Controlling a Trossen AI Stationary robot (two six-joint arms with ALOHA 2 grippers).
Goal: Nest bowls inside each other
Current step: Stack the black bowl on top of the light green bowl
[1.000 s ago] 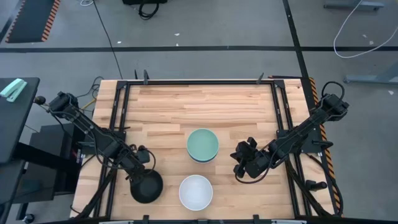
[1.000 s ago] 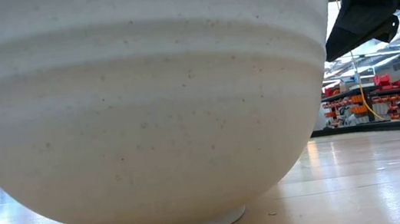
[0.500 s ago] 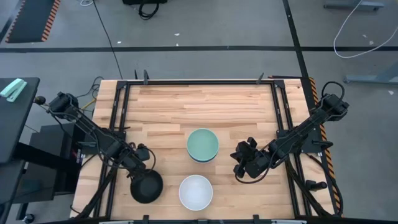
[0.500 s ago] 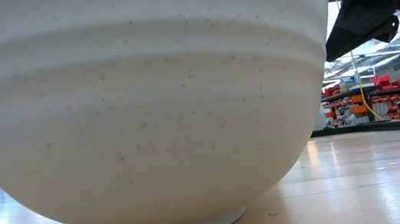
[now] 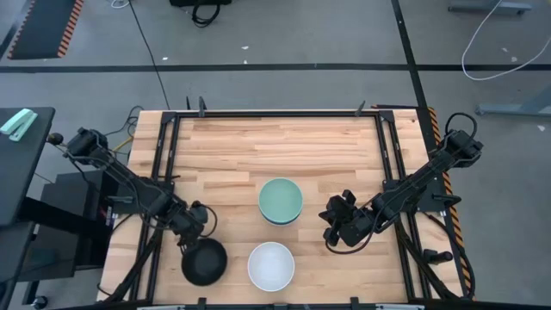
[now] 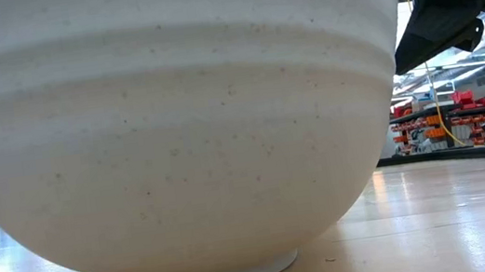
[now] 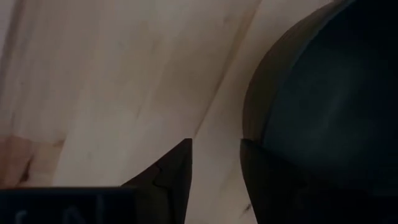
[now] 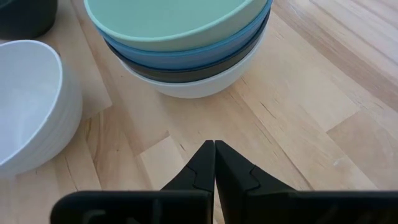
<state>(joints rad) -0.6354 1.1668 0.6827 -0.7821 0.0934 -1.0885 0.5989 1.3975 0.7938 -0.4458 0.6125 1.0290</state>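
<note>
I will next grab the lone black bowl by its rim [image 5: 192,245] with my left gripper, so that I can nest it in the mint green bowl [image 5: 281,200].
A lone black bowl [image 5: 204,262] stands on its base near the table's front left, with a white bowl [image 5: 271,265] to its right. Behind them is a stack [image 5: 281,201]: a mint green bowl [image 8: 174,18] on top, then a blue [image 8: 186,53], a black and a white bowl [image 8: 193,84] nested under it. My left gripper [image 7: 214,180] is open over the lone black bowl's far-left rim, pointing steeply down. My right gripper [image 8: 215,155] is shut, hanging above bare wood to the right of the stack. My left gripper stands at the black bowl's far-left rim [image 7: 250,124] from above. One finger [image 7: 267,186] shows in front of that rim and the other [image 7: 174,180] over the table outside it. Whether either finger touches the bowl I cannot tell.
The white bowl [image 6: 177,135] fills most of the low view, with my right arm [image 6: 437,7] above the table beside it. Black rails [image 5: 164,172] run along the table's left and right sides. Bare wood [image 5: 275,146] stretches across the far half.
My left gripper has sunk a little toward the black bowl's far-left rim. My right arm and the other bowls have kept still, while the lone black bowl has shifted slightly toward the front.
</note>
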